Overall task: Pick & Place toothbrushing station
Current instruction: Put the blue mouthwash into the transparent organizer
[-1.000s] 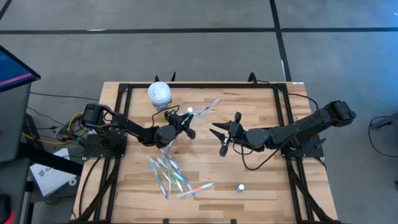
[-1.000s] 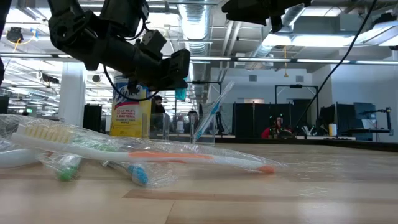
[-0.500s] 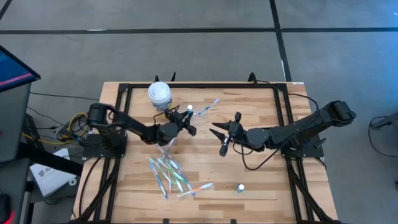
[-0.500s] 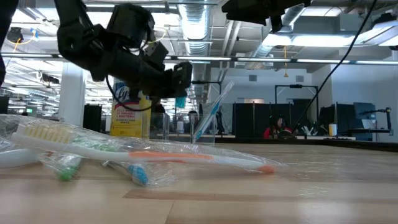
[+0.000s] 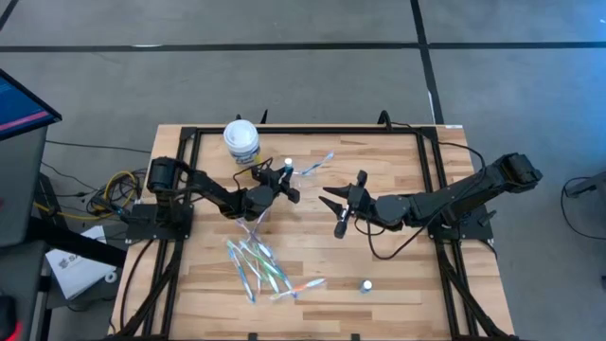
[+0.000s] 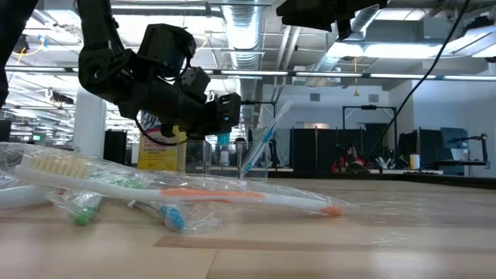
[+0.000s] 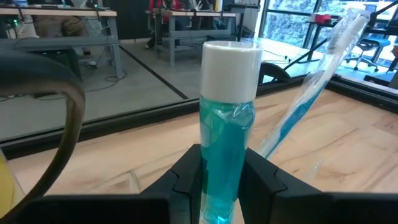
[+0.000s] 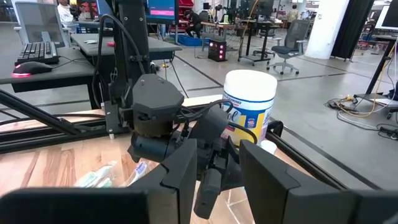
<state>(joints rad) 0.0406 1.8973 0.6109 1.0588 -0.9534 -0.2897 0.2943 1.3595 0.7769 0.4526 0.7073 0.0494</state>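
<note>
My left gripper lets go of the blue tube [image 7: 225, 130] now, since the tube stands upright inside the clear cup beside the slanting toothbrush.
The small blue tube [image 7: 225, 130] with a white cap [image 5: 287, 164] stands upright in my left gripper [image 5: 284, 180], which is shut on it above the table's far middle. Just to its right a wrapped blue-and-white toothbrush [image 5: 318, 163] stands slanting in the clear cup [image 6: 254, 164]. Several more wrapped toothbrushes [image 5: 258, 264] lie in a heap on the boards nearer the front. My right gripper [image 5: 337, 208] hangs open above the middle of the table, with nothing between its fingers [image 8: 180, 177]. My left gripper pinches the tube's lower body [image 7: 221, 169] between its two fingers [image 7: 264, 180], which reach in about level from the table's left. The tube stands upright with its cap up. Its bottom end [image 6: 223, 140] shows below the fingers, clear of the table.
A yellow canister with a white lid [image 5: 241, 140] stands at the far left, close behind my left gripper. A small white-capped thing [image 5: 365, 284] stands near the front right. A black frame [image 5: 312, 130] runs around the wooden top.
My left gripper has sunk toward the table and gone a little toward the far edge, still shut on the tube, which stays upright. My right arm has kept still.
</note>
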